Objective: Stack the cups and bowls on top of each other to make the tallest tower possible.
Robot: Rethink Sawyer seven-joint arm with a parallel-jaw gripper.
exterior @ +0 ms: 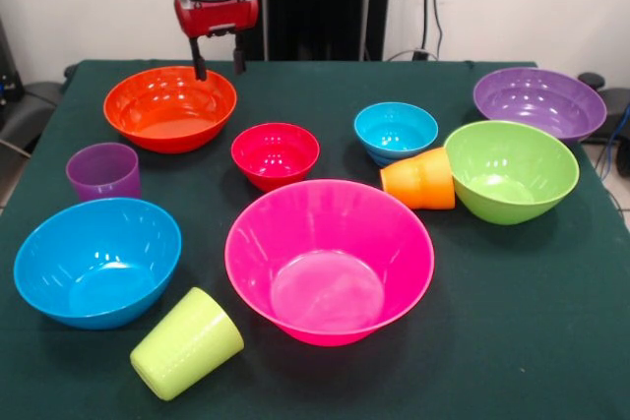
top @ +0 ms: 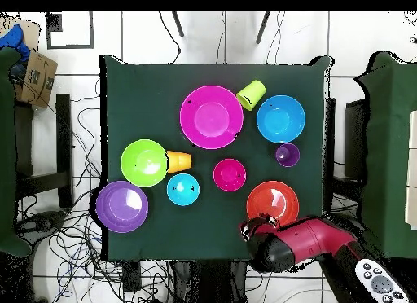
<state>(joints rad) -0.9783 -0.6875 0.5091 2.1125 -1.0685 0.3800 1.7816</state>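
I will next close my gripper and raise it empty, with the large orange bowl (exterior: 169, 107) still on the table and not yet stacked into a tower.
My gripper (exterior: 219, 62) is open and empty, hanging just above the far rim of the large orange bowl (exterior: 169, 107) (top: 272, 202). All bowls stand apart and upright, none nested: small red bowl (exterior: 275, 154), small light blue bowl (exterior: 396, 131), big pink bowl (exterior: 329, 261), blue bowl (exterior: 96, 261), lime green bowl (exterior: 511, 171), purple bowl (exterior: 538, 103). The purple cup (exterior: 103, 171) stands upright by the orange bowl. The orange cup (exterior: 419, 180) lies on its side against the green bowl. The lime green cup (exterior: 186, 342) lies on its side at the table's front.
The dark green table (exterior: 512, 341) ends close behind the gripper, in front of the black pedestal (exterior: 315, 2). In the overhead view the red arm (top: 313, 239) reaches in from the lower right. Cables lie on the floor around the table.
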